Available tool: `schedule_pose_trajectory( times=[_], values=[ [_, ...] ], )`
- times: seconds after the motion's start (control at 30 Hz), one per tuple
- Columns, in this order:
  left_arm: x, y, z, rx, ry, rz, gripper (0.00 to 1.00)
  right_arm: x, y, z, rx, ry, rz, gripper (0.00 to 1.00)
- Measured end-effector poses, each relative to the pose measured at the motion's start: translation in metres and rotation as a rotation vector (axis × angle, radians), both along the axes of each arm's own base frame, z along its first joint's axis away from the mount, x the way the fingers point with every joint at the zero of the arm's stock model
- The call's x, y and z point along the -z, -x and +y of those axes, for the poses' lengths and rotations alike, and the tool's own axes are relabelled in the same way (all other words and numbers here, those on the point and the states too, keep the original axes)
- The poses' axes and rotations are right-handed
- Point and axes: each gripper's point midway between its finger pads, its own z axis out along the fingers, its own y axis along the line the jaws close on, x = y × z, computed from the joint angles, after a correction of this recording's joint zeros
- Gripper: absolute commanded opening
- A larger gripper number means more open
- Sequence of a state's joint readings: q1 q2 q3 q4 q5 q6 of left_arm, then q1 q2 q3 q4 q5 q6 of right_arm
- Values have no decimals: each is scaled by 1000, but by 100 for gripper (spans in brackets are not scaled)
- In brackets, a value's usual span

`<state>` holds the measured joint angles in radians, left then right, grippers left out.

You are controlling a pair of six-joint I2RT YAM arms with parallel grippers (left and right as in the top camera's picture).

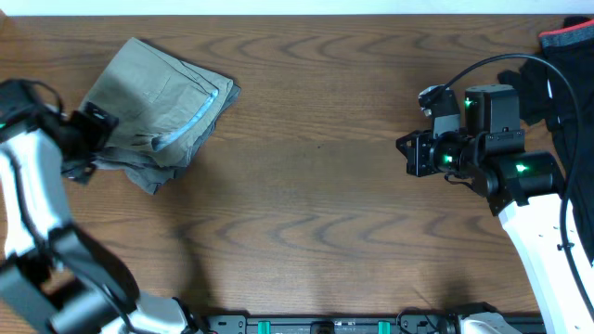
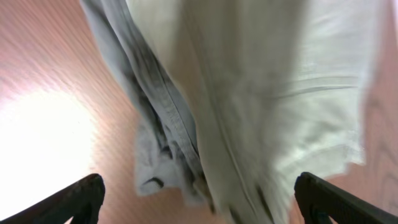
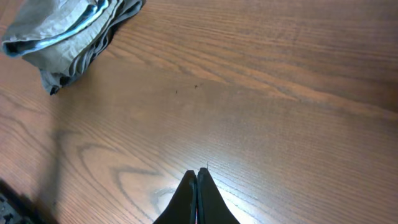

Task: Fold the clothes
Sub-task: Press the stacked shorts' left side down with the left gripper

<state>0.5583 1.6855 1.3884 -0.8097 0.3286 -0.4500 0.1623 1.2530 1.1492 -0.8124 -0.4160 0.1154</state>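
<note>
The left gripper will next close its fingers and press down on the left side (image 1: 113, 163) of the folded olive-grey garment (image 1: 158, 107), so that the garment lies flatter during the folding.
A folded olive-grey garment (image 1: 158, 107) with a light blue inner band lies at the far left of the wooden table. It covers the middle of the left wrist view (image 2: 249, 106) and shows at the top left of the right wrist view (image 3: 68, 31). My left gripper (image 1: 88, 139) is open at the garment's left edge, its jaws (image 2: 199, 199) spread wide with the cloth's edge between them, not gripped. My right gripper (image 1: 408, 153) is shut and empty above bare table on the right; its closed fingertips (image 3: 197, 177) point toward the garment.
A dark garment with a red band (image 1: 566, 42) lies at the far right corner, partly under the right arm's cables. Bare wooden table (image 1: 316, 186) stretches between the two arms.
</note>
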Motion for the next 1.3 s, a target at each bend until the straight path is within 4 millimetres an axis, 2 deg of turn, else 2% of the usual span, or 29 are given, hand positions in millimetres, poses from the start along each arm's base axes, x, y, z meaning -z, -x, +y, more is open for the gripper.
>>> schedule_pose_trajectory(
  times=[0.03,0.07,0.1,0.17,0.2,0.27,0.3,0.37,0.43,0.5,0.57,0.63,0.73,0.8,1.0,1.1,1.2,1.27,1.3],
  values=[
    [-21,4,1,14,-40,-46,98,-1,-2,0,-1,0,-10,1],
    [-34,4,1,22,-64,-79,76,-2,-3,0,-1,-1,-15,1],
    [-50,3,-1,37,-92,-125,48,-3,-4,0,-1,-1,-24,1],
    [-89,-9,-8,99,-161,-273,15,-5,-7,1,-2,-4,-39,1],
    [-104,-16,-12,133,-189,-332,6,-7,-8,1,-1,-5,-47,1],
    [-122,-30,-24,210,-236,-408,6,-8,-10,1,-2,-6,-58,1],
    [-123,-36,-30,245,-247,-416,6,-8,-10,1,-3,-6,-59,1],
    [-108,-48,-42,315,-253,-394,6,-8,-10,1,-2,-5,-60,1],
    [-78,-61,-51,386,-240,-338,6,-8,-10,1,-3,-5,-60,1],
    [-38,-70,-55,436,-203,-256,6,-8,-10,1,-2,-5,-59,1],
    [15,-67,-59,469,-126,-131,6,-8,-10,1,-3,-5,-59,1],
    [62,-55,-66,488,-35,-7,6,-8,-10,1,-2,-5,-58,1],
    [105,-42,-76,507,76,88,6,-9,-11,1,-2,-5,-62,1],
    [117,-40,-82,517,117,101,6,-9,-12,1,2,-1,-68,1],
    [115,-40,-91,531,176,79,6,-8,-16,-6,29,31,-78,1],
    [104,-42,-96,535,195,46,6,-8,-17,-7,36,38,-83,1],
    [69,-52,-98,548,160,-44,11,-8,-19,-8,42,43,-90,1],
    [27,-64,-98,564,85,-153,15,-9,-20,-9,45,47,-97,1],
    [1,-69,-98,569,37,-214,16,-10,-21,-9,47,47,-102,1]
  ],
)
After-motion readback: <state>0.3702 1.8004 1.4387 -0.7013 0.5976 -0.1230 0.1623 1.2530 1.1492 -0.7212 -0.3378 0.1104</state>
